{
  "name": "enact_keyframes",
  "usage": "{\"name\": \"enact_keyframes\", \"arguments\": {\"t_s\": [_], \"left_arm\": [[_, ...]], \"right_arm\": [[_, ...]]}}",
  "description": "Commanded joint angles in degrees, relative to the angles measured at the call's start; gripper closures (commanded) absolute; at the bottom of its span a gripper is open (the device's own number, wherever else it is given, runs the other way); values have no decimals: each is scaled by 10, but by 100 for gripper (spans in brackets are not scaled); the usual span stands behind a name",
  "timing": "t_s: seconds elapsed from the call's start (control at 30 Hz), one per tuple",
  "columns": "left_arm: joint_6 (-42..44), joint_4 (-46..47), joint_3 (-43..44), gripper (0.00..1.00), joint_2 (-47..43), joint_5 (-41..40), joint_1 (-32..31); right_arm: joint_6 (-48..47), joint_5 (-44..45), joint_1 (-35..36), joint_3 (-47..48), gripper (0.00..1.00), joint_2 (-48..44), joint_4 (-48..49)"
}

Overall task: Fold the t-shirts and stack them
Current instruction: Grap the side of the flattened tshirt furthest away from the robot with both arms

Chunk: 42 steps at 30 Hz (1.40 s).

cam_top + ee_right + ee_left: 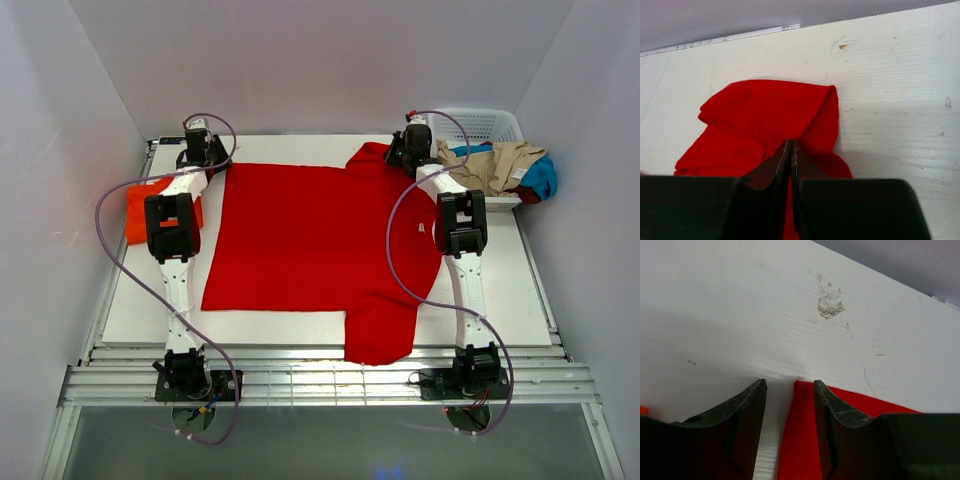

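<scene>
My left gripper will next grab the red t-shirt's far corner [231,168] [800,388] to fold that side over. This corner is opposite the sleeve that my right gripper holds.
A red t-shirt [310,235] lies spread flat on the white table, one sleeve hanging toward the near edge. My left gripper [203,150] is open at the shirt's far left corner; in the left wrist view that red corner [802,425] lies between its fingers [837,407]. My right gripper [410,148] is shut on the bunched far right sleeve of the shirt [765,115]. A folded orange shirt [140,210] lies at the table's left edge.
A white basket [490,128] at the back right holds tan and blue clothes [505,165] spilling over its rim. White walls enclose the table [510,290] on three sides. A metal rail runs along the near edge.
</scene>
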Motion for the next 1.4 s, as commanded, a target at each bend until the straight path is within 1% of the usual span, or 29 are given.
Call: {"name": "enact_keyframes", "arguments": {"t_s": [0.0, 0.2, 0.23, 0.33, 0.53, 0.57, 0.6, 0.67, 0.7, 0.8, 1.1, 1.13, 1.2, 1.23, 1.27, 1.37], "left_arm": [[22, -32, 15, 47, 2, -8, -13], [31, -38, 19, 48, 7, -8, -19], [36, -39, 19, 48, 8, -13, -40], [44, -42, 18, 48, 7, -25, -48], [52, -46, 19, 50, 9, -31, -51], [56, -48, 23, 51, 11, -54, -51], [57, -49, 26, 52, 13, -56, -51], [58, -54, 33, 55, 18, -64, -51], [61, -54, 34, 61, 19, -73, -52], [66, -54, 40, 69, 24, -91, -52], [78, -53, 68, 73, 52, -118, -52], [79, -52, 69, 79, 53, -118, -52], [80, -43, 67, 85, 55, -118, -52], [79, -35, 61, 95, 52, -119, -51], [79, -28, 56, 98, 50, -121, -52], [78, 10, 12, 100, 22, -124, -52]], "right_arm": [[-8, 7, 3, -5, 92, -38, 4], [-7, 7, 4, -8, 92, -38, 3], [-8, 6, 4, -8, 92, -38, 3], [-7, 6, 4, -9, 92, -38, 3], [-7, 5, 4, -15, 92, -41, 6], [-7, 5, 4, -15, 92, -41, 7], [-7, 5, 4, -15, 92, -41, 7], [-8, 5, 4, -15, 92, -41, 7], [-7, 6, 4, -16, 92, -42, 6], [-8, 4, 4, -18, 92, -41, 7], [-13, -2, 4, -25, 92, -45, 11], [-14, 0, 5, -27, 92, -47, 14], [-19, 1, 5, -35, 92, -52, 18], [-21, 1, 5, -37, 92, -59, 22], [-23, 1, 5, -41, 92, -64, 23], [-37, 1, 7, -65, 92, -101, 32]]}}
